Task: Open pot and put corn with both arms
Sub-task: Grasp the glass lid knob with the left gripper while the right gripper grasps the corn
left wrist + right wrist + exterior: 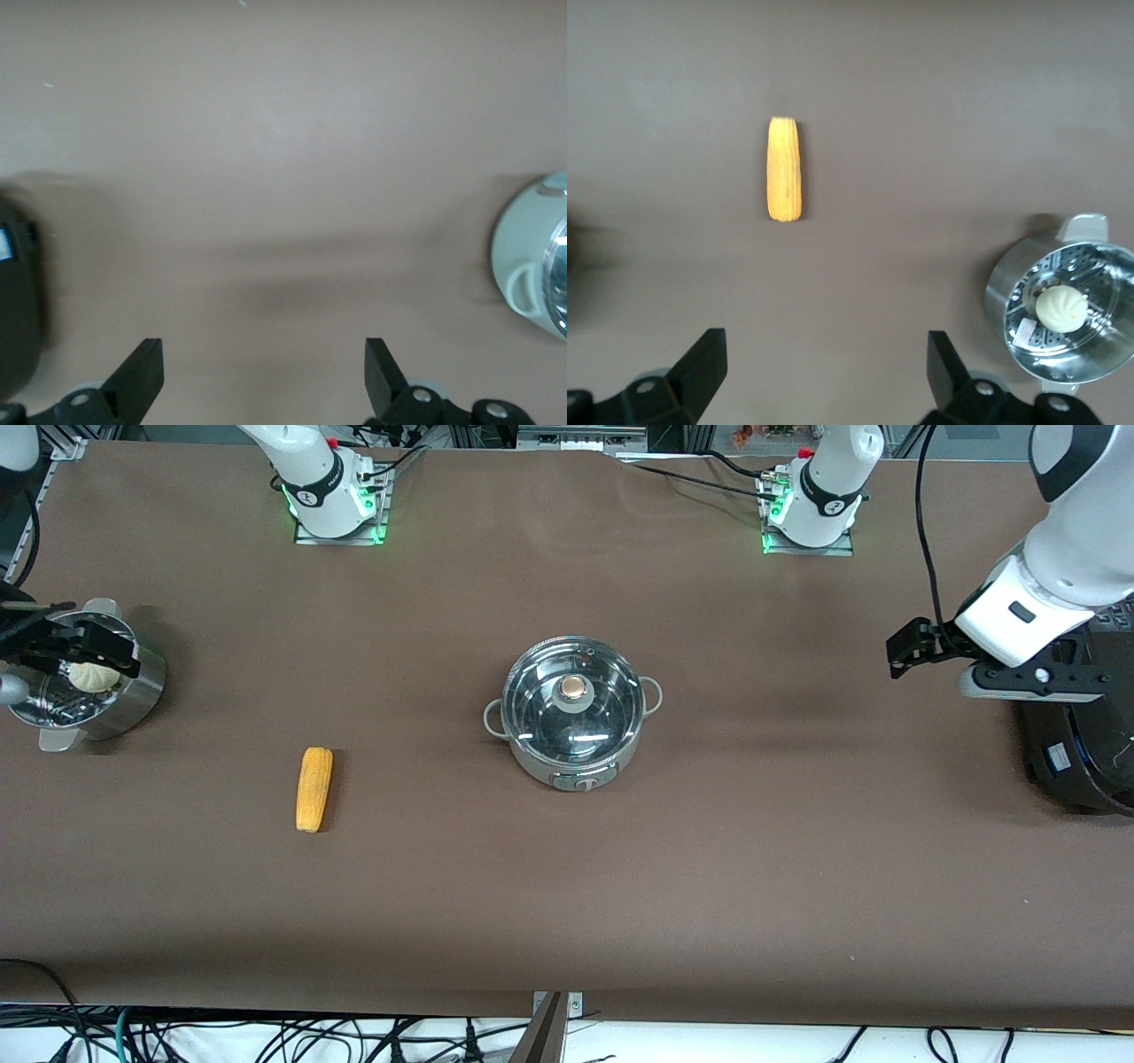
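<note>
The left gripper grabs the glass lid by its knob (571,686) next, so that the corn gets a way into the pot (574,755).
The steel pot (573,731) stands at the table's middle, with its glass lid (571,708) and copper knob (574,687) on. Its edge shows in the left wrist view (532,266). The yellow-orange corn (314,788) lies on the cloth toward the right arm's end, nearer the front camera than the pot; it also shows in the right wrist view (784,168). My left gripper (264,363) is open and empty over bare cloth between the pot and the rice cooker. My right gripper (826,354) is open and empty, up over the cloth beside the steamer pot.
A perforated steel steamer pot (142,691) with a white bun (93,677) stands at the right arm's end; it shows in the right wrist view (1010,283). A big black rice cooker (1081,753) stands at the left arm's end. Brown cloth covers the table.
</note>
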Robot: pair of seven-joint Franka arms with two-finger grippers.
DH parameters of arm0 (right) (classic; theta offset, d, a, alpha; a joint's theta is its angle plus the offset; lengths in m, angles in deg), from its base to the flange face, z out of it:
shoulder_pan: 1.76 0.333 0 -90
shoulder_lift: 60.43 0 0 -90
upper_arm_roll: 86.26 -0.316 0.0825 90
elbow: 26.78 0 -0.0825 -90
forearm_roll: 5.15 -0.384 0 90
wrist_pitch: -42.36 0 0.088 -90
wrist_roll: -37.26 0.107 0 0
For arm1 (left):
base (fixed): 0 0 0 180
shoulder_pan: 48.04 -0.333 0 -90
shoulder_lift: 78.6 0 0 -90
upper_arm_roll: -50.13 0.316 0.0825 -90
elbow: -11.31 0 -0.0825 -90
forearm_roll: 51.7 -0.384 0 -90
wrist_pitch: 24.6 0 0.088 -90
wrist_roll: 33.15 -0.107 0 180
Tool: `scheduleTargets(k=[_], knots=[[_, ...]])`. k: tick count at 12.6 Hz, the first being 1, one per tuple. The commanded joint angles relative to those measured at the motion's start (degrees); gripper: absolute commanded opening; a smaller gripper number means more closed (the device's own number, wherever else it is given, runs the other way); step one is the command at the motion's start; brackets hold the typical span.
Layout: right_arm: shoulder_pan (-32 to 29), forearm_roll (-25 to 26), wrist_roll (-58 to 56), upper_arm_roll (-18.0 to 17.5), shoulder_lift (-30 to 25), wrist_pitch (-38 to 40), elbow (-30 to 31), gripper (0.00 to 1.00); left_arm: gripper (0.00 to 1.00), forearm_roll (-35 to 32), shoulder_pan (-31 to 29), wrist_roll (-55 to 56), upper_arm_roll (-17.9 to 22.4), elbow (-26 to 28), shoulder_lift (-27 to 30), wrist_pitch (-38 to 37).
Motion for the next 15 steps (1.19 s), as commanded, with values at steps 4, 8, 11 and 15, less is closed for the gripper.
scheduleTargets(k=[4, 8, 11, 15], knots=[[0.0, -3.6, 0.1, -0.7, 15.4, -15.2, 5.3, 1.0, 1.0, 3.9, 14.0, 20.2, -6.1, -11.2, -13.3, 0.6], [1.5, -7.9, 1.0, -0.7, 19.9, -27.0, 12.2, 1.0, 1.0, 2.9, 23.1, 28.8, -6.1, -15.3, -23.7, 11.5], [3.4, -7.9, 1.1, -0.7, 23.9, -32.6, 12.7, 1.0, 1.0, -2.8, 28.6, 29.1, -6.1, -15.3, -29.9, 18.1], [4.1, -7.9, 1.1, -0.7, 26.2, -34.8, 12.7, 1.0, 1.0, -3.3, 29.9, 28.3, -6.1, -14.4, -31.7, 18.9]])
